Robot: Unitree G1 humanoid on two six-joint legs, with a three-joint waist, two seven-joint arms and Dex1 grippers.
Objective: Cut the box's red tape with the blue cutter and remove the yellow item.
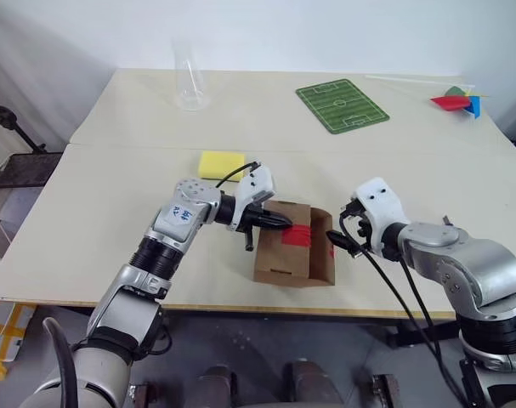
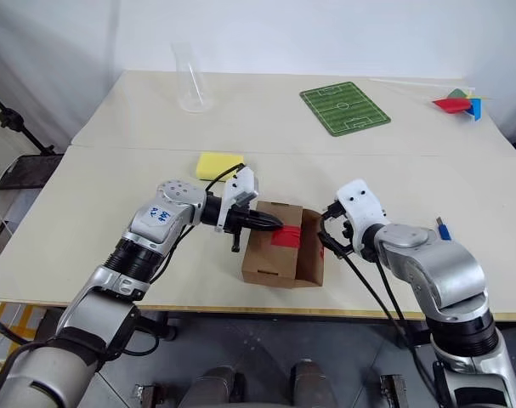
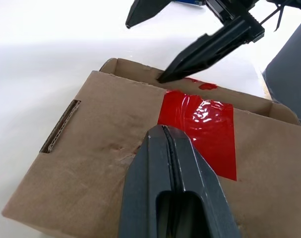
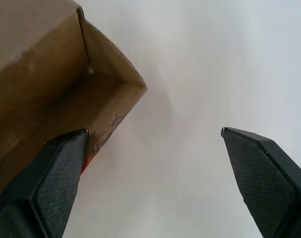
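The right gripper grabs the raised cardboard flap by its edge [image 1: 326, 246] next, to open the box [image 1: 283, 255] for the yellow item.
The brown box [image 1: 283, 255] stands near the table's front edge. The red tape [image 1: 297, 234] is split: most of it stays on the closed left flap and a scrap is on the right flap [image 1: 322, 246], which stands raised. My left gripper [image 1: 283, 223] is shut and empty, with its tips [image 3: 163, 128] lying on the box top at the tape [image 3: 205, 124]. My right gripper [image 1: 341, 231] is open beside the box, one fingertip [image 3: 165, 77] at the raised flap's edge [image 4: 51, 74]. A small blue piece [image 2: 443, 228], apparently the blue cutter, lies behind my right forearm.
A flat yellow sponge [image 1: 221, 163] lies just behind the left gripper. Further back are a clear plastic cup [image 1: 189, 81], a green football-field mat [image 1: 341, 105] and a red pinwheel [image 1: 456, 102]. The table's front edge [image 1: 240, 306] runs close below the box.
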